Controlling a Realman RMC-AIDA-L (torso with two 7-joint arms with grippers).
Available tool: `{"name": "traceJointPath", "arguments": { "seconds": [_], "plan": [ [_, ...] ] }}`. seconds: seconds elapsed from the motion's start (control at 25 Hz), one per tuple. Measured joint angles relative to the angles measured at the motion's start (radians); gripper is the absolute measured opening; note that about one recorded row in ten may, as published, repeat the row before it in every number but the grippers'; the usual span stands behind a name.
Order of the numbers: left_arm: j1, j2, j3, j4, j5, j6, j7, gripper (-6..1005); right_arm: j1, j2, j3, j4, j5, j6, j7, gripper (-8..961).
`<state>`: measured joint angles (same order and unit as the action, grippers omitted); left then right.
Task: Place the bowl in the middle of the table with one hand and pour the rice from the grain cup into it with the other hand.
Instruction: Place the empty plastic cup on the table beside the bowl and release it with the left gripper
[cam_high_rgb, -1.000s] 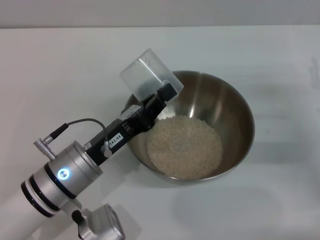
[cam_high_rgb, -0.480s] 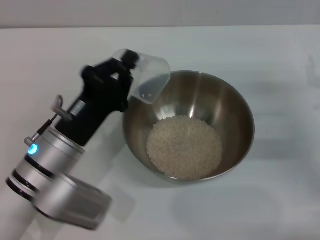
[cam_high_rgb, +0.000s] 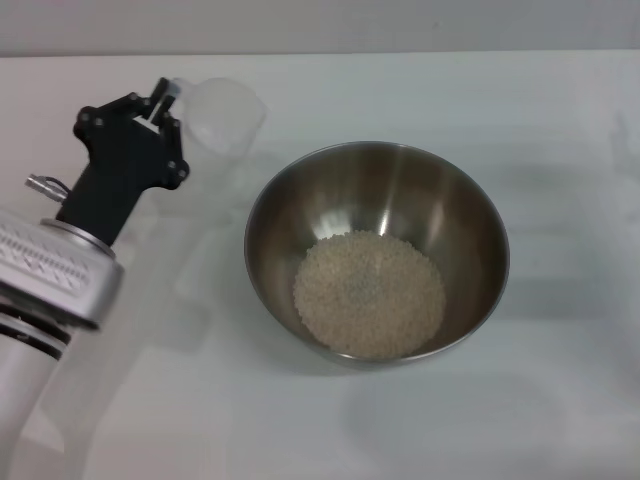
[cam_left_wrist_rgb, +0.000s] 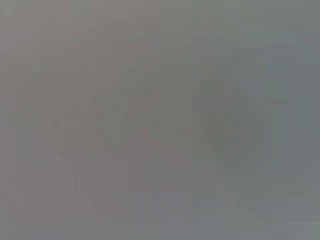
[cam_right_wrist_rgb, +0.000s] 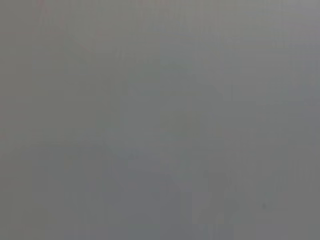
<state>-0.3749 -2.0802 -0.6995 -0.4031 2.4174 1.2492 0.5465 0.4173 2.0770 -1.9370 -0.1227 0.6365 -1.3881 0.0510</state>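
My left gripper lowers the cup to stand upright and only then releases it, since the base of the grain cup (cam_high_rgb: 222, 115) hangs above the white table.
The steel bowl (cam_high_rgb: 470, 210) stands near the middle of the white table (cam_high_rgb: 560, 400), with a round heap of rice (cam_high_rgb: 368, 294) in its bottom. My left gripper (cam_high_rgb: 165, 105) is to the left of the bowl, at the far left of the table, shut on the clear grain cup (cam_high_rgb: 222, 115). The cup is turned upright, looks empty, and is held clear of the bowl's rim. The right gripper is out of view. Both wrist views show only flat grey.
The table's far edge (cam_high_rgb: 400, 52) runs along the top of the head view. My left arm's silver wrist (cam_high_rgb: 50, 275) fills the lower left.
My left gripper has swung the grain cup from a tipped pose over the bowl's left rim back to the left and away from the bowl, turning it upright. The rice heap and bowl are unchanged.
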Motion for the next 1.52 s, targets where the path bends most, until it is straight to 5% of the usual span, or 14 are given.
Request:
{"name": "traceJointPath", "arguments": {
  "seconds": [0.12, 0.16, 0.4, 0.48, 1.52],
  "plan": [
    [-0.002, 0.000, -0.024, 0.001, -0.001, -0.030, -0.035, 91, 0.001, 0.000, -0.004, 0.000, 0.000, -0.001, 0.001, 496],
    [-0.007, 0.001, -0.082, 0.018, 0.000, -0.121, -0.213, 92, 0.001, 0.000, -0.006, 0.000, 0.000, -0.003, 0.004, 496],
    [-0.006, 0.001, -0.090, 0.028, 0.000, -0.132, -0.294, 96, -0.003, 0.002, -0.008, 0.000, -0.001, -0.005, 0.005, 496],
    [0.011, 0.002, -0.095, 0.034, 0.000, -0.176, -0.470, 98, -0.006, 0.003, -0.009, 0.000, -0.001, -0.011, 0.007, 496],
    [-0.001, 0.000, -0.087, 0.043, 0.000, -0.289, -0.479, 116, -0.028, 0.009, -0.023, -0.006, -0.003, -0.013, 0.009, 497]
  ]
}}
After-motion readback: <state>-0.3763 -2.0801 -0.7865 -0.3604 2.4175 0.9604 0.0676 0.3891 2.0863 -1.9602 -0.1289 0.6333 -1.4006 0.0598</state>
